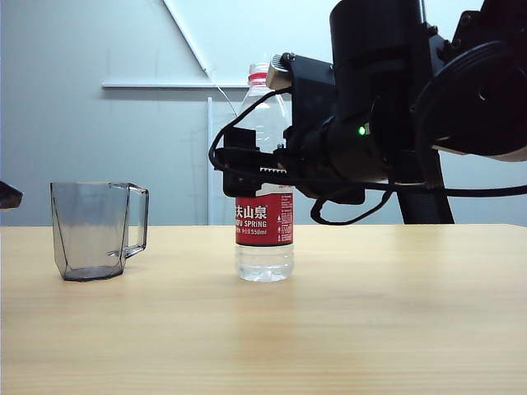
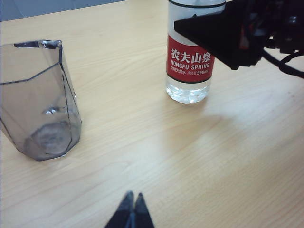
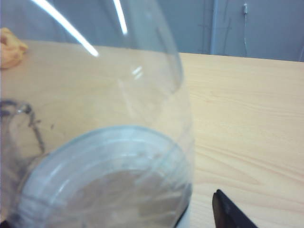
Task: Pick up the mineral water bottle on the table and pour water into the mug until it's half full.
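The bottle should be grabbed next by its upper body [image 1: 268, 123] with my right gripper. It will then pour water into the mug [image 1: 95, 230] until it's half full.
The mineral water bottle [image 1: 264, 247] stands upright mid-table [image 1: 370, 313], its red neck ring and red-and-white label showing and clear water [image 2: 188, 92] in it. My right gripper [image 1: 257, 164] reaches in from the right and is open around the bottle's upper body. In the right wrist view the bottle [image 3: 95, 142] fills the picture, and one dark finger [image 3: 228, 213] stands a little apart from its side. The grey faceted mug [image 1: 95, 230] sits to the left, handle toward the bottle, and looks empty. My left gripper [image 2: 133, 202] hovers shut over bare wood, nearer than the mug [image 2: 40, 104].
A small orange thing [image 3: 9, 50] lies at the far edge of the table in the right wrist view. A grey wall with a white rail [image 1: 165, 84] stands behind. A black cable [image 1: 346, 216] loops under the right arm.
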Motion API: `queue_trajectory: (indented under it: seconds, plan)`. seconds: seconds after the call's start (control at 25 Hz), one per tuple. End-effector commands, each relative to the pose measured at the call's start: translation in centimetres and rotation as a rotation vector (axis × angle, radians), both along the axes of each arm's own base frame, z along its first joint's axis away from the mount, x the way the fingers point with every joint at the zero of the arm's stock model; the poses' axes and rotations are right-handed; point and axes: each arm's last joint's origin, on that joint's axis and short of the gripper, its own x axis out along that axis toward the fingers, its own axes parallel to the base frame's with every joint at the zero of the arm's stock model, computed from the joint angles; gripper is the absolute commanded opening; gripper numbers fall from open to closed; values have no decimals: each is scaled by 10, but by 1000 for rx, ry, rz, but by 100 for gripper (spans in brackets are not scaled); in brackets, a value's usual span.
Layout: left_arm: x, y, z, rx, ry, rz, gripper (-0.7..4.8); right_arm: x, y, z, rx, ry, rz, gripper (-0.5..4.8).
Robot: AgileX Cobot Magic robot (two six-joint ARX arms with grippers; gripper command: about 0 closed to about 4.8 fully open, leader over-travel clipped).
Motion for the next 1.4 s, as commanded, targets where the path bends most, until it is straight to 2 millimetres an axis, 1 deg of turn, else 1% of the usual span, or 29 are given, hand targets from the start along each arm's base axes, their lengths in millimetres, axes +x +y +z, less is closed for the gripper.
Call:
queue_trajectory:
  seconds: [0.04,0.36,0.48,0.8,0.84,0.88,1.0,1.12,1.4]
  plan:
    - [0,0,2,-12,-10,-3,-2,0,2,1,8,-7,21,479]
    - [0,0,2,-11,-9,-3,-2,4,6,-1,11,-8,40,479]
    - [0,0,2,-12,-10,-3,-2,9,12,-2,16,-9,72,479]
    - [0,0,2,-12,-11,-3,-2,9,11,-2,13,-8,56,479]
    - [0,0,2,-13,-12,-3,-2,9,11,-2,13,-8,56,430]
    - [0,0,2,-15,-14,-3,-2,9,11,-2,13,-8,57,397]
    - [0,0,3,-19,-22,1,-2,9,11,-2,13,-8,57,383]
    - [0,0,4,-22,-26,3,-2,9,11,-3,10,-5,57,289]
    - [-1,1,4,-25,-31,4,-2,9,11,-2,8,-11,58,260]
